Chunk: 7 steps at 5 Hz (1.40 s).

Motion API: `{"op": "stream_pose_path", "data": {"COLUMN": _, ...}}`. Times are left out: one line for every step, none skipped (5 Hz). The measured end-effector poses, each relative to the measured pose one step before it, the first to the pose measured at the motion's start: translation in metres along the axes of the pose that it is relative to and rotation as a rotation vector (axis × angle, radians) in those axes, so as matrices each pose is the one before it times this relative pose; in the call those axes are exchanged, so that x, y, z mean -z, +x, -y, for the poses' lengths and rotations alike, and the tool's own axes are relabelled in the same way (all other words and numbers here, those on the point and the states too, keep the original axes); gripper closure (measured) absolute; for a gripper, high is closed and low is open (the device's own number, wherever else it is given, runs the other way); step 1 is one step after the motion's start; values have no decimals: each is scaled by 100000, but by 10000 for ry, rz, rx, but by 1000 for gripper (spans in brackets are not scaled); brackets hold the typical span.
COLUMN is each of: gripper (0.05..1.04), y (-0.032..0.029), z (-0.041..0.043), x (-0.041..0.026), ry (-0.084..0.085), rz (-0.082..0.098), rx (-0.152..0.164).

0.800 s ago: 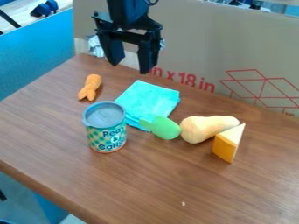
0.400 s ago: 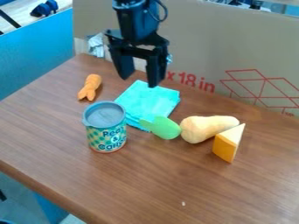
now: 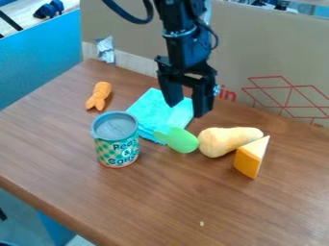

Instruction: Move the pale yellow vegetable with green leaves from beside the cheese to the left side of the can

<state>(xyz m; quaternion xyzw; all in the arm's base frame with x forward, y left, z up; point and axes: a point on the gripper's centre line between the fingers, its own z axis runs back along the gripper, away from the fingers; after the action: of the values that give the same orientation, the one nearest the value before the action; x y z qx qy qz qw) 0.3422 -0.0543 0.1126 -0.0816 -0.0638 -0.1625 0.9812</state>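
I will next use my gripper to grab the toy vegetable (image 3: 225,139) by its pale yellow body and lift it clear of the cloth.
The black gripper (image 3: 185,110) hangs over the right part of the folded turquoise cloth (image 3: 157,113), open and with nothing between its fingers. Just in front of the cloth lie the green leafy top (image 3: 183,140) and the pale yellow body of a toy vegetable (image 3: 225,139). An orange and white toy cheese wedge (image 3: 251,157) stands against its right side. To the left of the cloth is a small orange toy carrot (image 3: 99,95). A can (image 3: 116,140) with a grey top and a patterned label stands upright in front of the cloth's left corner.
A large cardboard sheet (image 3: 270,57) with red print rises along the back of the brown wooden table (image 3: 167,202). Crumpled silvery material (image 3: 105,49) is at the back left corner. A blue panel (image 3: 38,55) borders the left side.
The gripper has moved right and down toward the table, from behind the cloth to above its right part. It stays open, and the objects on the table have not moved.
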Motion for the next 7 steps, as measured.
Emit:
{"op": "stream_pose_path", "data": {"gripper": 78, "y": 469, "z": 413, "x": 1870, "ry": 152, "rz": -345, "rx": 167}}
{"op": "stream_pose_path", "data": {"gripper": 78, "y": 1007, "z": 751, "x": 1125, "ry": 4, "rz": -164, "rx": 259}}
{"op": "stream_pose_path", "data": {"gripper": 78, "y": 655, "z": 222, "x": 478, "ry": -62, "rz": 5, "rx": 261}}
{"op": "stream_pose_path", "data": {"gripper": 78, "y": 447, "z": 239, "x": 732, "ry": -54, "rz": -79, "rx": 153}}
{"op": "stream_pose_path", "data": {"gripper": 78, "y": 352, "z": -143, "x": 925, "ry": -223, "rz": -223, "rx": -16}}
{"op": "stream_pose_path", "data": {"gripper": 78, "y": -202, "z": -382, "x": 1921, "ry": -41, "rz": -580, "rx": -200}}
{"op": "stream_pose_path", "data": {"gripper": 127, "y": 39, "z": -479, "x": 1263, "ry": 147, "rz": -252, "rx": -197}}
